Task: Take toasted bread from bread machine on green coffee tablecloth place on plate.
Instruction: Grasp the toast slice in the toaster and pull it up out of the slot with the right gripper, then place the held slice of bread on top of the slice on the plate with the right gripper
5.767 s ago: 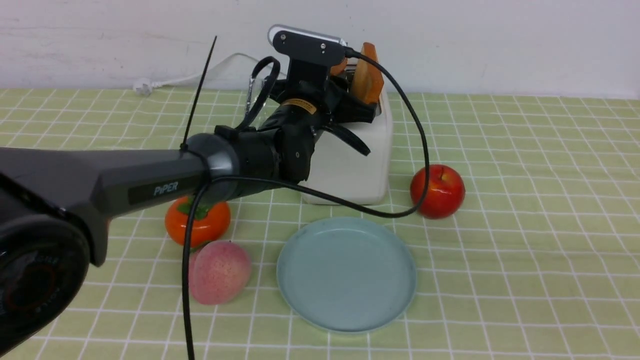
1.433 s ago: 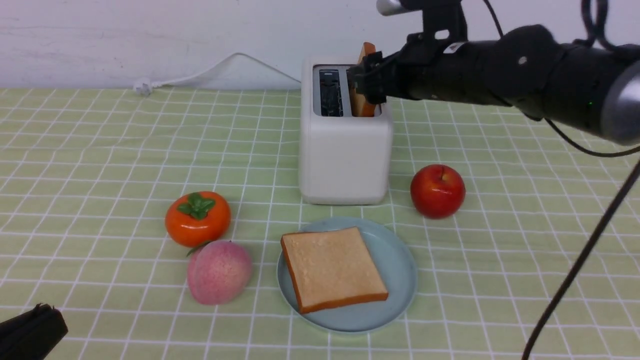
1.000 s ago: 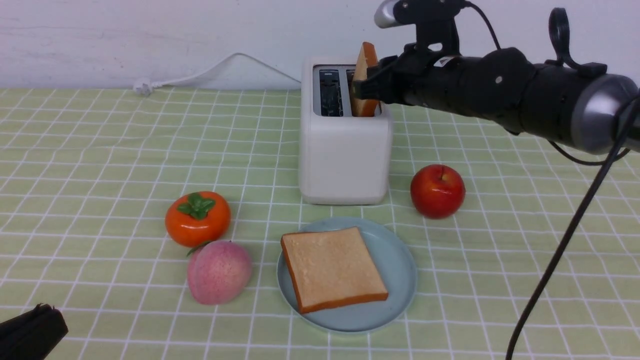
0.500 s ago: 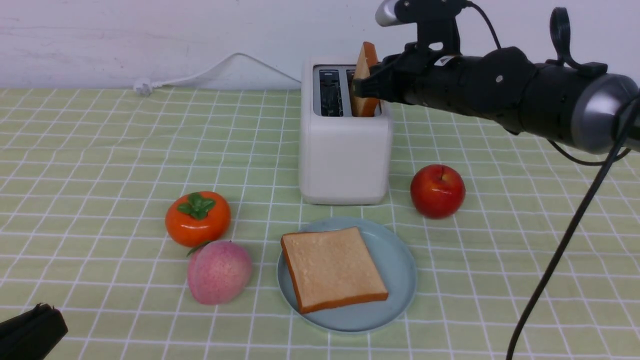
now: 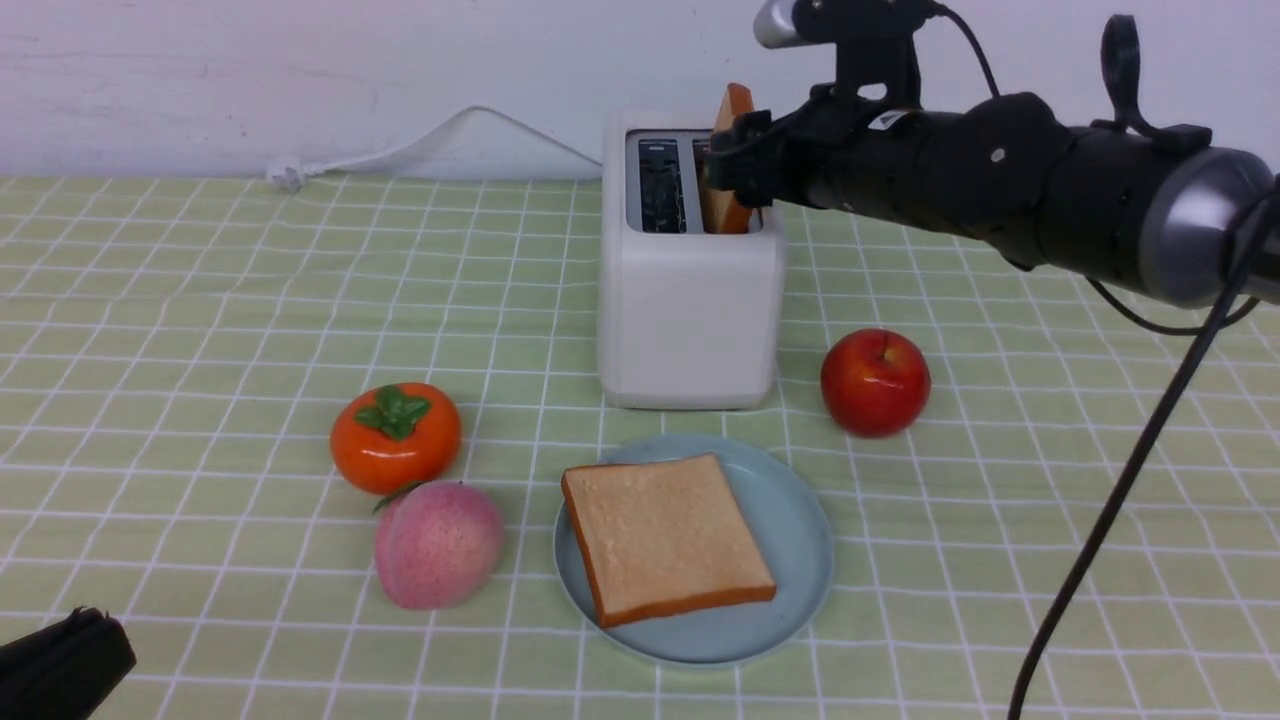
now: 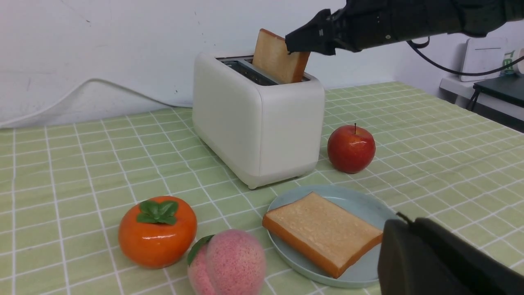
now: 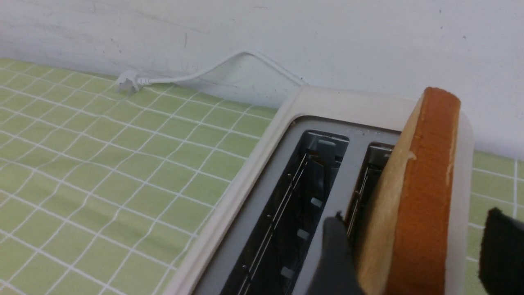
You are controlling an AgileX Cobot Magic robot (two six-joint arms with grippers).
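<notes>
The toasted bread slice needs to go onto the plate (image 5: 800, 520), so my right gripper will pick it up by its raised top crust (image 5: 737, 102) next.
The white bread machine (image 5: 690, 310) stands on the green coffee tablecloth (image 5: 200, 300). One toasted bread slice (image 5: 735, 110) stands tilted in its right slot; the left slot is empty. My right gripper (image 5: 725, 165) is open, with one finger on each side of this slice (image 7: 425, 164), and the outer finger (image 7: 503, 246) stands clear of it. The other slice (image 5: 665, 535) lies flat on the light blue plate (image 5: 800, 520) in front of the toaster. My left gripper (image 5: 60, 665) is drawn back at the near left corner, shut and empty (image 6: 405, 229).
A red apple (image 5: 875, 382) sits right of the toaster. An orange persimmon (image 5: 395, 437) and a pink peach (image 5: 437, 543) sit left of the plate. The white cord (image 5: 430, 140) runs along the back wall. The right arm's black cable (image 5: 1130, 480) hangs over the right side.
The left arm has left the toaster and one slice now lies on the plate. The right gripper has come to the remaining slice and barely shifted in the last half second.
</notes>
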